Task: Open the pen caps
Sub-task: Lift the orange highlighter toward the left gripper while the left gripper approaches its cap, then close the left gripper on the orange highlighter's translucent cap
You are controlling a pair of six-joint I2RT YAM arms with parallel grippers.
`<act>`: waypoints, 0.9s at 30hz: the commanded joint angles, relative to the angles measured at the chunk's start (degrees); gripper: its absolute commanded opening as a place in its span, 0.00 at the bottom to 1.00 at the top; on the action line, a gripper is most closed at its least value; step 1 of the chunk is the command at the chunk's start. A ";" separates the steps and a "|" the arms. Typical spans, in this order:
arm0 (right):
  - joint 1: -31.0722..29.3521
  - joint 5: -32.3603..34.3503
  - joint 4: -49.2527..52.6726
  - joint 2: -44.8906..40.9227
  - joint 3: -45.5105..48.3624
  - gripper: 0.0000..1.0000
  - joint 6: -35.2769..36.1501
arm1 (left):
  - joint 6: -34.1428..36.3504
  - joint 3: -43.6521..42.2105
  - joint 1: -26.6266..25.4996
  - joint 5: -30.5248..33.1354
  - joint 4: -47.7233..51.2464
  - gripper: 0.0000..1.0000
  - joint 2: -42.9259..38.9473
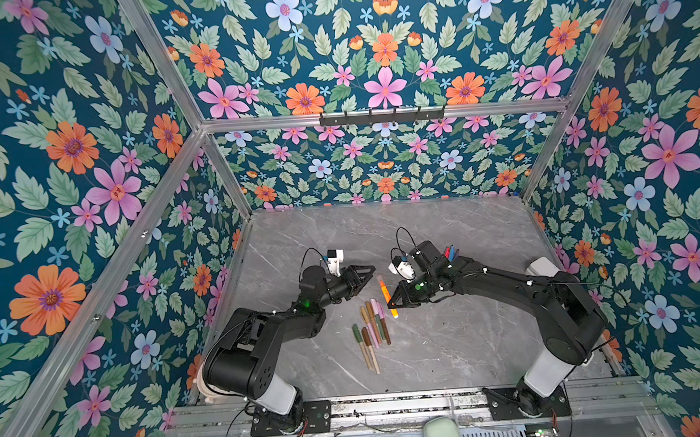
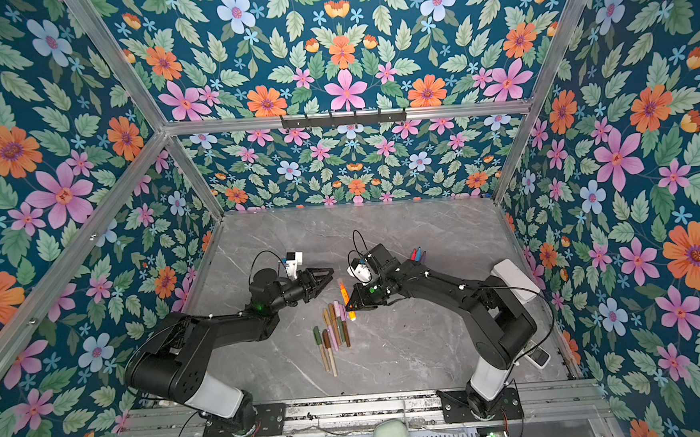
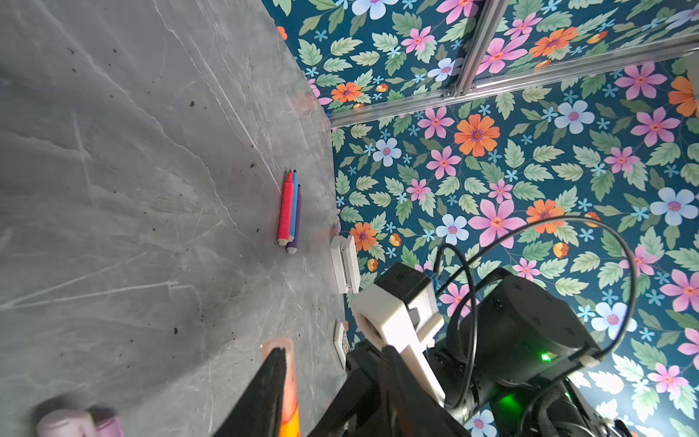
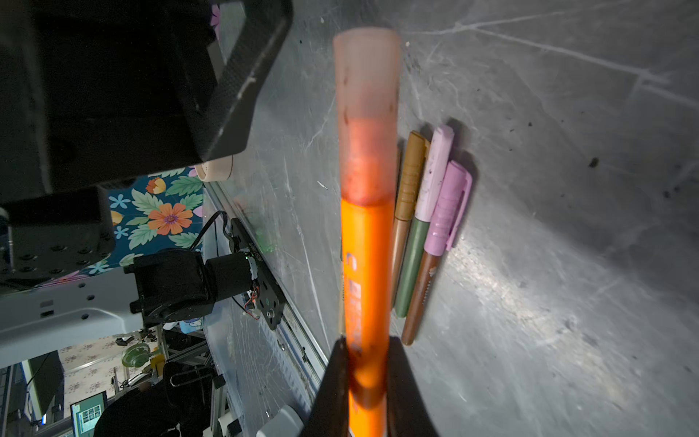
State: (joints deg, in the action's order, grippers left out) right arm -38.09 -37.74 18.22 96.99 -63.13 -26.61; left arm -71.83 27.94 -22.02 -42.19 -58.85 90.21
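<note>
The robot's left hand should next grab the closed end of the pale orange-red cap (image 1: 381, 281) to pull it open, and the barrel (image 1: 390, 302) is left to the right gripper.
My right gripper (image 4: 365, 340) is shut on the barrel of an orange pen (image 1: 387, 296) and holds it just above the grey table. Its pale orange-red cap (image 4: 367, 75) is still on, pointing away from the right gripper. My left gripper (image 1: 371, 268) is open at that cap end, and in the left wrist view the cap (image 3: 289, 363) lies against one finger. Several muted pens (image 1: 371, 328) with pink, tan and olive caps (image 4: 448, 204) on lie together on the table below the orange pen. Red, blue and purple pens (image 3: 289, 212) lie behind the right arm with their tips bare.
A white box (image 1: 543, 268) stands by the right wall next to the right arm. Floral walls with aluminium posts close in the table on three sides. A metal rail (image 1: 393, 404) with both arm bases runs along the front edge.
</note>
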 commanded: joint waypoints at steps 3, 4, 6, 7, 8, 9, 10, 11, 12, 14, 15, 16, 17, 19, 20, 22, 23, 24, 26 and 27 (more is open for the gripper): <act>-0.23 -0.16 0.32 -1.35 -0.24 0.03 0.96 | -1.10 -0.17 -0.45 -1.13 -4.69 0.43 0.99; -0.32 -0.07 0.32 -1.48 -0.24 0.03 0.88 | -1.20 -0.17 -0.50 -1.22 -4.74 0.43 1.14; -0.41 0.19 0.25 -1.45 -0.24 0.03 0.86 | -1.22 -0.17 -0.78 -1.39 -4.78 0.43 1.36; -0.49 0.48 0.30 -1.46 -0.24 0.03 0.86 | -1.22 -0.15 -0.90 -1.40 -4.78 0.43 1.37; -0.58 0.85 0.26 -1.46 -0.24 0.03 0.86 | -1.20 -0.17 -1.02 -1.41 -4.72 0.43 1.50; -0.70 1.20 0.27 -1.45 -0.24 0.03 0.95 | -1.00 -0.13 -1.20 -1.53 -4.57 0.43 1.71; -0.80 1.42 0.45 -1.45 -0.31 0.03 0.94 | -1.03 -0.01 -1.41 -1.70 -4.52 0.43 2.03; -0.88 1.65 0.53 -1.48 -0.40 0.03 0.94 | -1.02 0.09 -1.68 -1.90 -4.60 0.43 2.51; -0.97 1.70 0.63 -1.45 -0.41 0.03 0.95 | -1.19 0.25 -2.02 -2.06 -4.92 0.43 2.92; -1.06 1.87 0.60 -3.19 -0.39 0.03 0.96 | -1.53 0.44 -2.65 -2.19 -5.60 0.42 3.68; -1.04 2.04 0.80 -3.69 -0.33 0.03 1.03 | -1.62 0.53 -3.02 -2.18 -5.74 0.42 4.03; -1.14 2.37 0.97 -3.81 -0.33 0.03 1.04 | -1.63 0.70 -3.27 -2.10 -5.75 0.41 4.24; -1.16 2.85 1.14 -4.06 -0.41 0.03 1.17 | -1.62 0.71 -3.40 -1.93 -5.71 0.41 4.51; -1.10 3.50 1.28 -4.57 -0.24 0.03 1.41 | -1.69 0.72 -3.56 -1.71 -5.79 0.40 5.00; -1.13 3.68 1.35 -4.70 -0.24 0.03 1.44 | -1.76 0.75 -3.60 -1.83 -6.15 0.39 5.32; -1.15 3.68 1.38 -4.72 -0.24 0.03 1.47 | -2.14 0.99 -3.81 -2.10 -6.77 0.37 5.75; -1.15 3.67 1.35 -4.76 -0.17 0.03 1.48 | -2.31 1.05 -3.96 -2.19 -6.97 0.36 5.93; -1.12 3.72 1.36 -4.78 -0.07 0.03 1.48 | -2.43 1.14 -4.09 -2.19 -7.02 0.35 6.06; -1.16 3.89 1.29 -4.79 0.20 0.03 1.56 | -2.43 1.24 -4.21 -2.10 -7.07 0.31 6.03; -1.18 4.06 1.25 -4.79 0.29 0.03 1.65 | -2.42 1.24 -4.26 -2.02 -7.07 0.28 6.03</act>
State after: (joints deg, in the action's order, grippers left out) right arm -39.16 -34.33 19.73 92.44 -63.02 -26.35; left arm -74.46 28.97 -26.20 -43.75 -63.96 96.16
